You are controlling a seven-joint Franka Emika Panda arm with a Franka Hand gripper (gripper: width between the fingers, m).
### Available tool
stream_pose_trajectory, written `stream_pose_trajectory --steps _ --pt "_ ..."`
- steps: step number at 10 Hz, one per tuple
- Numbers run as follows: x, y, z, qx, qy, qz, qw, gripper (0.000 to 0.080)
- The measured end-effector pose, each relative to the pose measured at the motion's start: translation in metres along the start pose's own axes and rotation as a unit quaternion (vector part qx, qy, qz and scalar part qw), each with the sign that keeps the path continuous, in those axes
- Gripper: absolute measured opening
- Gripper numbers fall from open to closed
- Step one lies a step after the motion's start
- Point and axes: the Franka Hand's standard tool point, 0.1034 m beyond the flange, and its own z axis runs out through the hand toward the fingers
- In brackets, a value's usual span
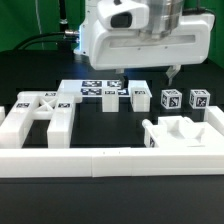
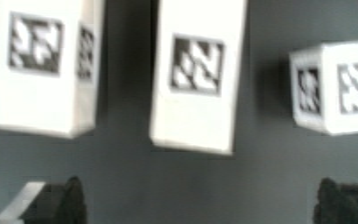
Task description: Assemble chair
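Note:
Dark table shows between my fingers and the white leg's end, so it is too early to close; my gripper should lower about 4 cm and move about 3 cm toward the white leg next, then close.
The chair parts lie loose on the dark table. Two white legs lying flat and two small tagged blocks sit in a row at the back. A large flat part with square tags lies at the exterior view's left. A bracket-shaped part sits front right. My gripper hangs above the back row, open wide and empty. In the wrist view the gripper is above three tagged parts. Only its dark fingertips show, touching nothing.
The marker board lies flat behind the left leg. A long plain white rail runs along the front edge. The white robot body fills the upper middle. Black cables lie at the back left.

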Motion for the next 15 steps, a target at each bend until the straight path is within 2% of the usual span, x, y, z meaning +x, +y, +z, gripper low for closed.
stream_pose_trajectory --steps 3,4,5,7,9,10,12,15 --pt "-0.003 -0.004 0.003 0.007 -0.099 -0.003 0.995 0.0649" --pt "-0.004 -0.005 0.006 0.003 -0.131 0.006 0.991 0.0649" --pt "-0.004 -0.007 0.013 -0.006 -0.173 0.011 0.985 0.0649" --pt "-0.002 -0.003 0.021 -0.005 -0.241 0.01 0.97 0.0649" --pt "-0.004 -0.003 0.025 -0.004 -0.283 0.009 0.959 0.0649" --pt "-0.001 -0.003 0.026 -0.002 -0.279 0.01 0.96 0.0649" --pt "-0.003 -0.004 0.034 0.013 -0.285 0.018 0.958 0.0649" --pt "-0.008 -0.007 0.044 0.013 -0.295 0.018 0.955 0.0649"
